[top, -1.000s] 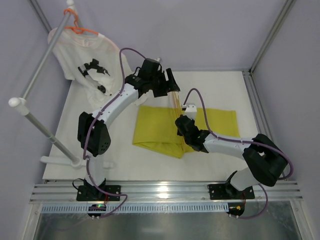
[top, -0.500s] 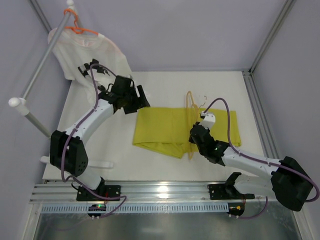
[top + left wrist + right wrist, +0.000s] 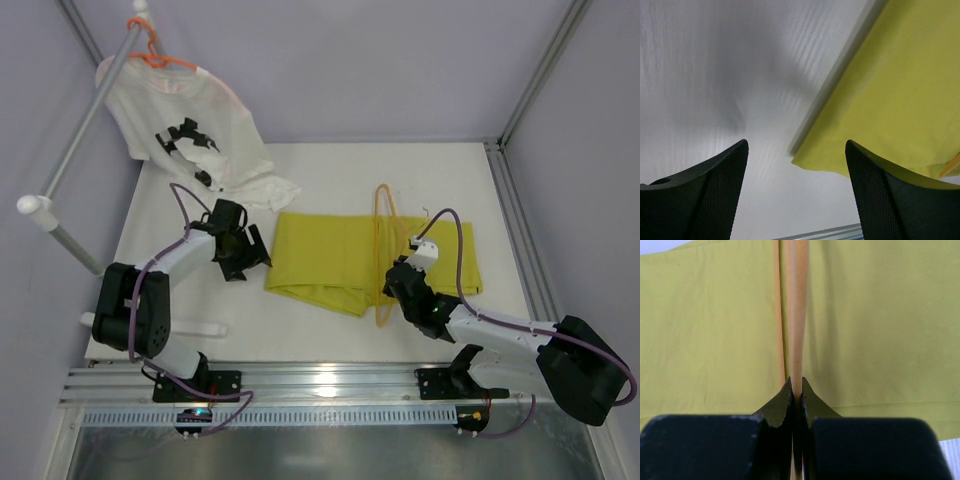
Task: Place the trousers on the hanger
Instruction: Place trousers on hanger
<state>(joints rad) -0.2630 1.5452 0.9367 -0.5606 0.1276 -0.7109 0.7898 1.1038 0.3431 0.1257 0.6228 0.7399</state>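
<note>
My left gripper should next take the trousers by the corner of their edge [image 3: 270, 285] farthest from the hanger, so that it can fold them over the hanger's bar.
The yellow-green trousers [image 3: 325, 255] lie folded flat on the white table. The thin yellow hanger [image 3: 383, 215] lies across their right part, its hook toward the right. My right gripper [image 3: 396, 287] is shut on the hanger's near end. In the right wrist view its jaws [image 3: 796, 392] pinch the hanger bar [image 3: 799, 300] above the trousers [image 3: 710, 330]. My left gripper [image 3: 256, 254] is open and empty, low over the table at the trousers' left edge. In the left wrist view the gripper [image 3: 796, 150] has wide-spread jaws and the trousers' corner [image 3: 890, 90] lies just ahead.
A white T-shirt with black print [image 3: 190, 125] hangs on an orange hanger [image 3: 150, 50] from the grey rack pole [image 3: 85, 125] at the far left, and its hem reaches the table. A metal rail [image 3: 330, 385] runs along the near edge. A frame post [image 3: 505, 195] borders the right.
My left arm swung left and down to the trousers' left edge. My right gripper moved right and nearer with the hanger.
</note>
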